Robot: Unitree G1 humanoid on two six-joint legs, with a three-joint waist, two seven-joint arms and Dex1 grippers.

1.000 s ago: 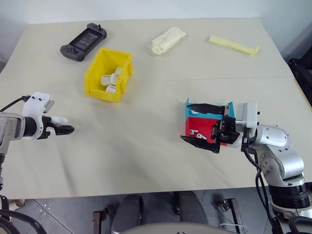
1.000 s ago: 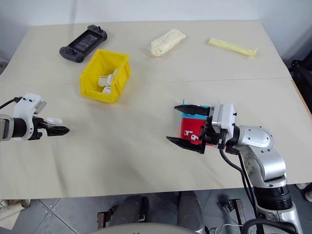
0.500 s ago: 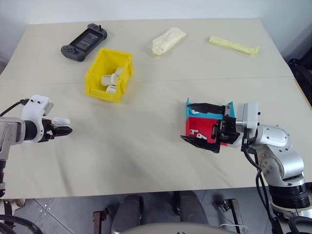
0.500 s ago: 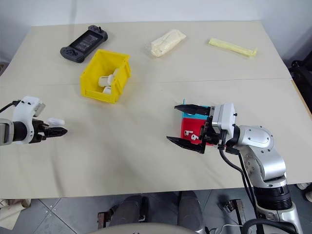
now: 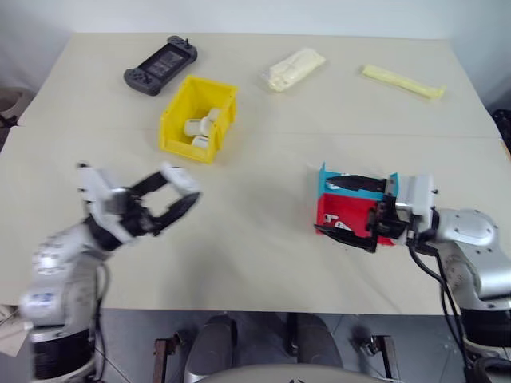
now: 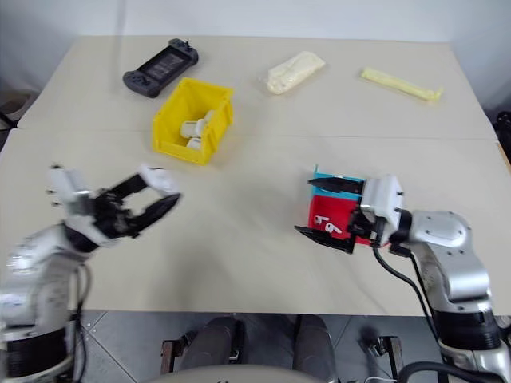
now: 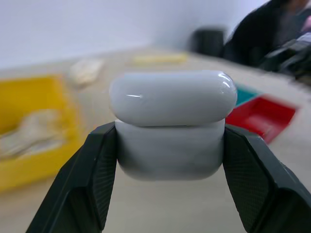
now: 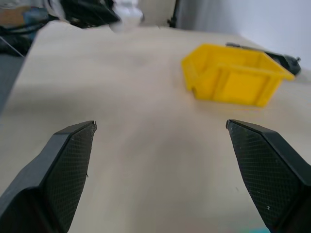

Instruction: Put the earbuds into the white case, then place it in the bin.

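Observation:
I should grab an earbud by its rounded head with my right gripper next, so that I can fit the earbud into the white case [image 8: 127,17].
My left gripper [image 5: 185,188] is shut on a white case [image 7: 170,126], lid open, held above the table left of centre; the black fingers [image 7: 92,170] clamp its lower half. The same case [image 6: 160,179] appears in the right eye view. The yellow bin [image 5: 177,137] stands farther back with several white cases [image 5: 200,126] inside, and shows as the bin [image 8: 233,73] in the right wrist view. Tiny white earbuds [image 6: 329,227] lie in the red tray [image 5: 355,217]. My right gripper [image 5: 322,206] is open, level, its fingers spanning that tray's left side.
A blue tray [image 5: 335,177] sits behind the red one. At the table's far side lie a black game controller [image 5: 160,65], a cream packet [image 5: 295,68] and a yellow strip [image 5: 403,80]. Bare tabletop lies between my two grippers.
The view has shifted. My left arm has swung in from the table's left edge toward the middle and risen, carrying the white case in its closed fingers. The right gripper stays open by the red tray.

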